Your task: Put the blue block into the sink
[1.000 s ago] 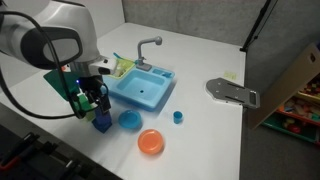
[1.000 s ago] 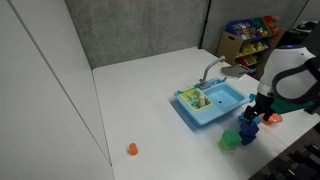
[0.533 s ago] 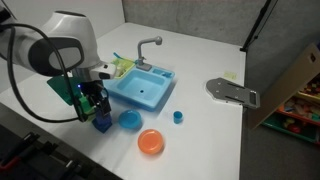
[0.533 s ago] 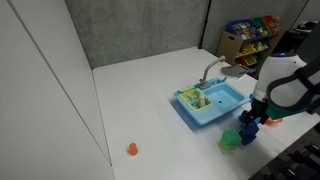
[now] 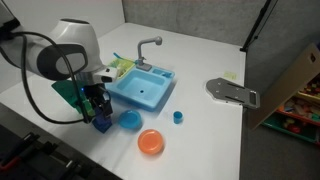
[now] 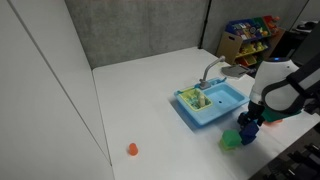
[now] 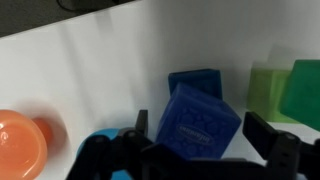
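Note:
My fingers reach down on either side of the blue block, above the lower blue piece [image 7: 207,81], so closing now would catch the block.
The blue block [image 7: 200,122] lies tilted between my gripper's [image 7: 197,135] two dark fingers in the wrist view. The right finger is at its corner and a small gap shows at the left finger. The jaws look open around it. In both exterior views the gripper [image 5: 96,108] [image 6: 250,118] is low over the block [image 5: 102,124] [image 6: 248,131], which rests on top of another blue block. The light blue sink [image 5: 142,88] [image 6: 212,104] with its grey faucet [image 5: 148,44] stands just beyond the block.
A second blue piece [image 7: 195,78] sits under the block, with green blocks beside it. A round blue bowl [image 5: 129,120], an orange dish [image 5: 151,142] and a small blue cup [image 5: 178,117] lie in front of the sink. A grey tool [image 5: 231,92] lies farther off.
The arm's upper links have shifted slightly sideways and down. The gripper stays low over the blue block, which has not moved.

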Robot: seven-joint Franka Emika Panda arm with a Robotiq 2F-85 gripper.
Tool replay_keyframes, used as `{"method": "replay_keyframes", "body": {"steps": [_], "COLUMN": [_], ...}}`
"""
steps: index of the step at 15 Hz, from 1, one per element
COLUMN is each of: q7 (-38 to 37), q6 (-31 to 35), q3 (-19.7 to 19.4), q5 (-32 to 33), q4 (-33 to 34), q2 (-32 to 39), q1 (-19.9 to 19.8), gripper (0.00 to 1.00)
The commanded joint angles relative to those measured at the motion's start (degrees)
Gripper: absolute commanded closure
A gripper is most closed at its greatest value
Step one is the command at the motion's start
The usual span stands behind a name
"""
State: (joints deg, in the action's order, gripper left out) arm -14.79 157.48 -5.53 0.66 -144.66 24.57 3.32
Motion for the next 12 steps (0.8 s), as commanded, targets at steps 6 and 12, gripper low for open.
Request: {"method": "replay_keyframes", "body": {"steps": [6, 12], "q7": [-3.32, -4.33], "q6": [-4.60, -16.82], "q3": [-2.75, -3.42], "q5": [0.69, 2.15], "q4": [1.09, 6.91], "q2": [-2.82, -9.20], "q1": [3.06, 1.74], "gripper": [0.68, 0.70]}}
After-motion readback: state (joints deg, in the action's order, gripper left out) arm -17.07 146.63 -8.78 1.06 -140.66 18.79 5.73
